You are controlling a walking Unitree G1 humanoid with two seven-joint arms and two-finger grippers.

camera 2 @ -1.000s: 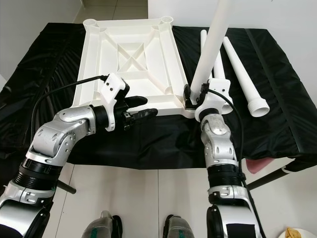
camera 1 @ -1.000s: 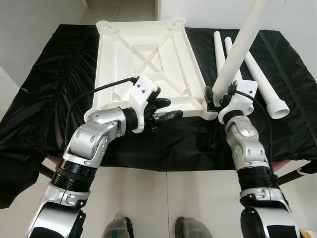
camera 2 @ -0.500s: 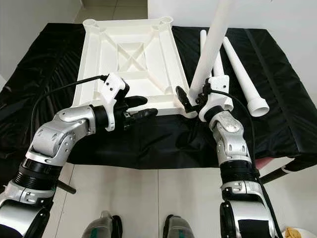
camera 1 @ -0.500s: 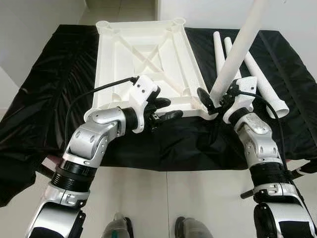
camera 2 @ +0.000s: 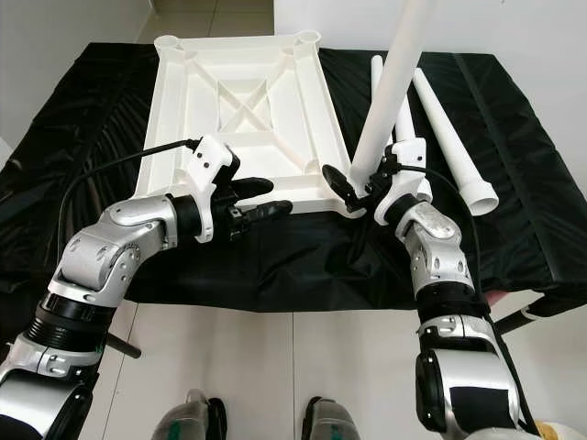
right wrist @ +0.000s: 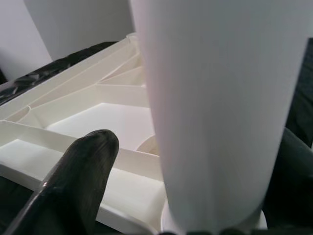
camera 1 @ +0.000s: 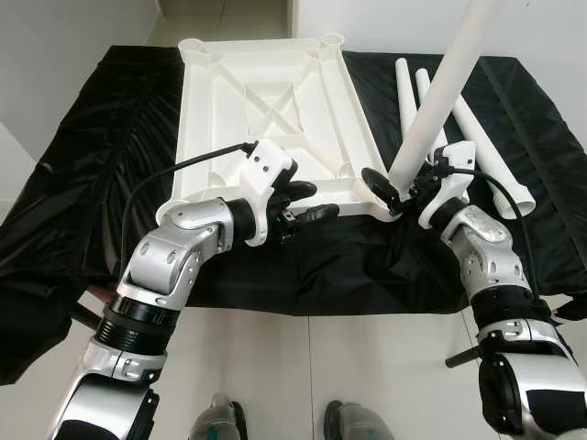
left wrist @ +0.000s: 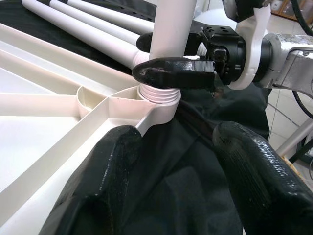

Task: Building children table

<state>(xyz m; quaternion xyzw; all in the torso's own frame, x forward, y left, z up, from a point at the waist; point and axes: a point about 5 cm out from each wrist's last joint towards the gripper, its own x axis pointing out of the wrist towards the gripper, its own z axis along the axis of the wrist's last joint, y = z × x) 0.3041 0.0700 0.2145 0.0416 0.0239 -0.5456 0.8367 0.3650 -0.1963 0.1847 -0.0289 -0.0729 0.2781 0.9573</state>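
Note:
I should next grab the long white leg by its socketed end (camera 1: 405, 172) with my right gripper, so that I can fasten the leg into the tabletop's corner socket (camera 1: 385, 213).
The white tabletop (camera 1: 266, 101) lies upside down on the black cloth. One white leg (camera 1: 440, 92) stands tilted in its near right corner socket (left wrist: 156, 98). My right gripper (camera 1: 396, 181) is open around the base of that leg, one finger (right wrist: 78, 181) held clear of the tube and the other behind it. My left gripper (camera 1: 321, 201) is open at the tabletop's near edge, its fingertips pointing toward that corner and holding nothing.
More white legs (camera 1: 486, 156) lie on the black cloth (camera 1: 92, 174) to the right of the tabletop. The cloth hangs over the table's near edge, with pale floor tiles (camera 1: 275, 367) below it.
My right gripper has let go of the standing leg: its fingers have spread and the wrist has swung to the right. The leg stays in the socket. The left arm has not moved.

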